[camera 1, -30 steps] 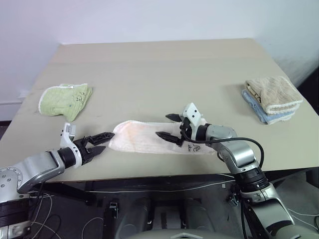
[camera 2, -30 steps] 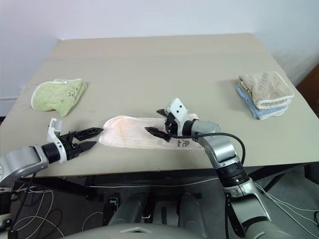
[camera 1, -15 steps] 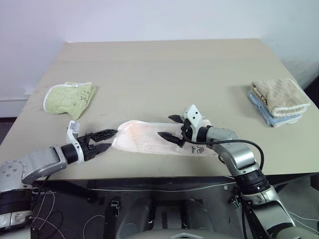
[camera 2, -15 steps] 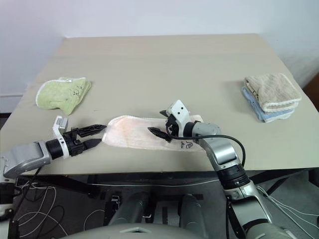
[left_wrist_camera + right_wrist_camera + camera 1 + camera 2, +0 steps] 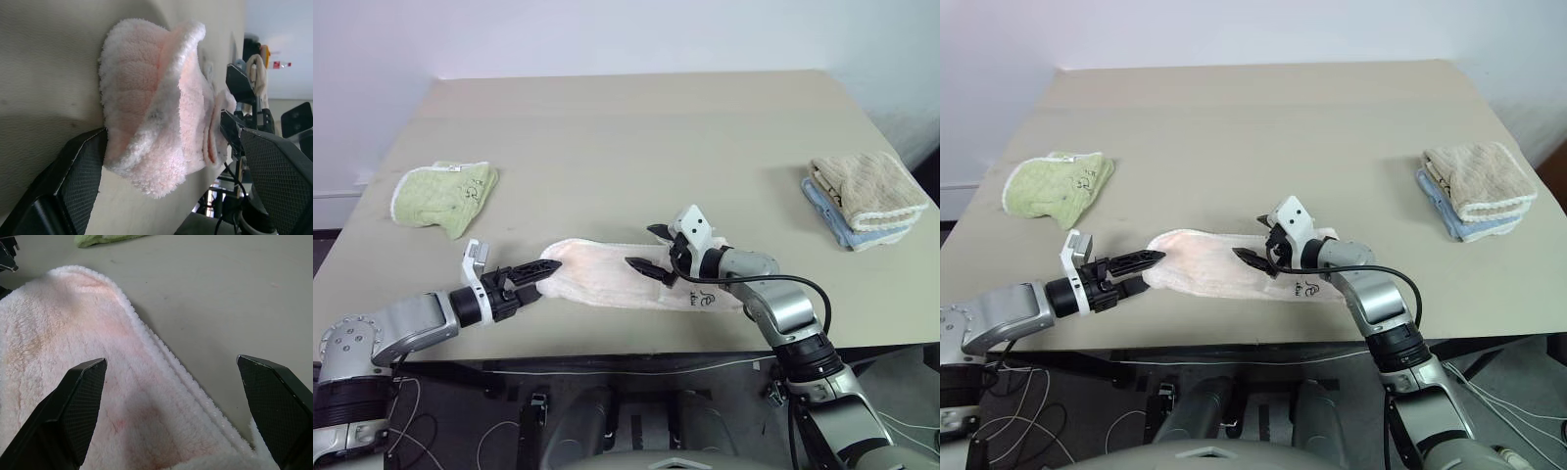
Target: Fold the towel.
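Observation:
My left gripper will grab the towel's rounded end (image 5: 128, 159) next, because that end stands up in a soft fold (image 5: 155, 115) while the towel lies flat.
The towel (image 5: 602, 279) is pale pink and lies folded into a long strip near the table's front edge, a dark printed mark at its right end. My left gripper (image 5: 544, 277) is open at the strip's left end. In the left wrist view that rounded end (image 5: 151, 117) sits between the two spread fingers (image 5: 73, 181). My right gripper (image 5: 643, 247) is open over the strip's middle, pointing left. The right wrist view shows pink cloth (image 5: 73, 382) and its white edging under the wide-apart fingers (image 5: 80, 401).
A light green towel (image 5: 445, 194) lies at the table's left. A beige towel stacked on a blue one (image 5: 867, 196) sits at the right edge. The tan table (image 5: 636, 137) stretches bare behind the pink strip. The front edge runs just below both grippers.
My left gripper has moved right along the front edge and now reaches the towel's left end. The right gripper has stayed in place, open. The towel has not moved.

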Controlling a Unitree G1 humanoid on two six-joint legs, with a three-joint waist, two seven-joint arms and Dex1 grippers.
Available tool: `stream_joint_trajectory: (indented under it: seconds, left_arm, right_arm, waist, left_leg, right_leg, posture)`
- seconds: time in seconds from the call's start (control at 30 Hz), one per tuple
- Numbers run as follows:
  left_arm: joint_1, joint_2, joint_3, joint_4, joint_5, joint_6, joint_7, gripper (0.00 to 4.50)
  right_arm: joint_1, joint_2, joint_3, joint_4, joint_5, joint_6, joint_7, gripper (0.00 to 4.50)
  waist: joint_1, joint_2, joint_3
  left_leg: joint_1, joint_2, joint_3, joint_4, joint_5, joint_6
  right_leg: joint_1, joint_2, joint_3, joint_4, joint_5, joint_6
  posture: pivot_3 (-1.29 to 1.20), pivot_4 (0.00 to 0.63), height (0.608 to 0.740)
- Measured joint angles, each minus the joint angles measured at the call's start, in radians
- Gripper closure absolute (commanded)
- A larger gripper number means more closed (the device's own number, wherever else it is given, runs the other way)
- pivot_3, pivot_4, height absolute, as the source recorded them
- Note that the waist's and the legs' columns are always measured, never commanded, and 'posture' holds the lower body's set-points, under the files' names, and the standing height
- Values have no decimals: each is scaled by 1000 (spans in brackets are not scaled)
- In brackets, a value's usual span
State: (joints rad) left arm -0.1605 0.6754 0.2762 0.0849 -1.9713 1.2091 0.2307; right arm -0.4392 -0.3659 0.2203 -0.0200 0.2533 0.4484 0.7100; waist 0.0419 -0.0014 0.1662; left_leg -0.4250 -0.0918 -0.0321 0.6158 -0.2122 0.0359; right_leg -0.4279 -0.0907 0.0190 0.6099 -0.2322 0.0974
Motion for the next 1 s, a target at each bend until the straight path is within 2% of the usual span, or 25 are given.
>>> stream_joint_trajectory:
  seconds: [0.1, 0.27, 0.43, 0.5, 0.63, 0.73, 0.83, 1.0]
  left_arm:
    - [0, -15, 8, -10, 0, -4, 34, 604]
    - [4, -72, 4, -23, 2, 0, 73, 2285]
    - [1, -89, 14, -48, 5, -5, 99, 3992]
    - [-1, -87, 17, -51, 5, -4, 100, 4449]
    - [-6, -28, 35, -51, 5, 11, 82, 4449]
    - [-12, 98, 26, -57, 5, 40, 52, 4449]
    - [-41, 160, 20, -63, 25, 34, 30, 4449]
    - [-178, 228, -32, -63, 187, 48, -103, 4449]
  right_arm:
    - [3, -1, 0, 0, -5, -3, -1, 0]
    - [9, -2, -1, 0, -10, -4, -6, 0]
    - [9, -4, -1, 0, -15, -6, -14, 0]
    - [9, -4, -1, 0, -16, -8, -14, 0]
    - [9, -5, -1, 0, -16, -11, -13, 0]
    - [14, -10, -7, -6, -12, -11, -4, 0]
    - [19, -11, -29, -15, -2, -11, 6, 0]
    - [30, -13, -89, -53, 75, 30, 42, 0]
  waist:
    - [-1, 0, 0]
    - [-6, -1, 1]
    - [-10, -2, 1]
    - [-14, -2, 1]
    - [-29, -2, 1]
    - [-38, -3, 2]
    - [-39, -3, 2]
    - [-34, -4, 2]
  left_leg:
    - [0, 0, 0, 0, 0, 0]
    - [0, 0, 0, 0, 0, 0]
    - [-1, 1, 0, -1, 1, -1]
    - [-1, 1, 0, -1, 1, -1]
    - [-1, 1, 0, -1, 1, -1]
    - [-1, 1, 0, -1, 1, -1]
    - [-1, 1, 0, -2, 1, -1]
    - [-1, 1, 0, -2, 1, -2]
  right_leg:
    - [0, 0, 0, 0, 0, 0]
    - [-1, 1, 1, 0, 0, 0]
    - [-1, 2, 1, 2, 0, 1]
    - [-1, 2, 1, 2, 0, 1]
    - [-1, 2, 1, 2, 0, 1]
    - [-3, 3, 2, 3, 0, 1]
    - [-4, 3, 2, 3, 0, 1]
    - [-4, 3, 1, 2, 0, 1]
  posture:
    - [0, 150, 740]
    - [0, 150, 740]
    - [0, 150, 740]
    - [0, 150, 740]
    - [0, 150, 740]
    - [0, 150, 740]
    - [0, 150, 740]
    - [0, 150, 740]
